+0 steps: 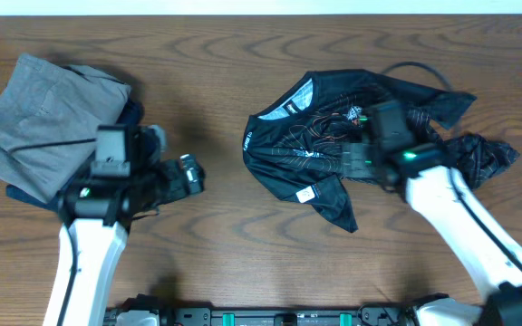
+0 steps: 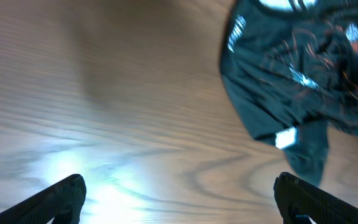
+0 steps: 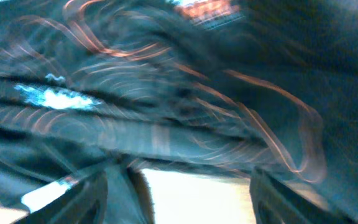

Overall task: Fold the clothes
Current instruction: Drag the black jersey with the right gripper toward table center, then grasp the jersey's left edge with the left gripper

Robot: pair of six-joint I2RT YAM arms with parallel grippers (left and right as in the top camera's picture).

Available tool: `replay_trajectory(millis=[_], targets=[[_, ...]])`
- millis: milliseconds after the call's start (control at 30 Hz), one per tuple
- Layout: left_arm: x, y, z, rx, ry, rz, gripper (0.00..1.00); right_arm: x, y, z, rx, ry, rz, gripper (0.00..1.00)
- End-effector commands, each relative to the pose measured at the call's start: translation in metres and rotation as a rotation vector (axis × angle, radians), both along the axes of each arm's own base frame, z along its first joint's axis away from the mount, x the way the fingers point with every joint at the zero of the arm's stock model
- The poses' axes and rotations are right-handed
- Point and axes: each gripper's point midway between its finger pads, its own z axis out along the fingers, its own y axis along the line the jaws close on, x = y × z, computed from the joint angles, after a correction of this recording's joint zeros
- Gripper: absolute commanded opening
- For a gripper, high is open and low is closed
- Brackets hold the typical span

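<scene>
I next need to grip the black jersey's front edge near the white tag [image 1: 304,196] [image 2: 281,140] with my left gripper, and then I will stretch and spread the jersey for folding.
The black jersey [image 1: 333,145] with thin orange contour lines lies crumpled on the wooden table [image 1: 207,81], right of centre, with a white tag near its front hem. My right gripper [image 1: 359,156] is low over its middle. In the right wrist view the jersey [image 3: 185,93] fills the frame and the right gripper [image 3: 179,199] is open, its fingers straddling the jersey's edge with bare table between them. My left gripper [image 1: 191,175] is open and empty over bare table, left of the jersey. In the left wrist view the left gripper [image 2: 179,199] is open and the jersey [image 2: 297,68] lies at upper right.
A plain grey garment [image 1: 43,118] lies at the far left, with a navy garment [image 1: 130,112] showing under its edge, beside the left arm. The right arm's black cable [image 1: 415,68] arches over the jersey at the back.
</scene>
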Motion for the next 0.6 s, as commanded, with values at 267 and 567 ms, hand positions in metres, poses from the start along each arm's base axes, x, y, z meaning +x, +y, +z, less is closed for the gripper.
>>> replay_trajectory(millis=[267,567], targets=[[0.008,-0.092,-0.078,-0.137,0.291,-0.027,0.98,-0.033,-0.095,0.009,-0.091,0.097,-0.289,0.75],[0.021,-0.162,-0.139,-0.184,0.35,0.0,0.98,-0.035,-0.099,0.008,-0.091,0.105,-0.297,0.75]])
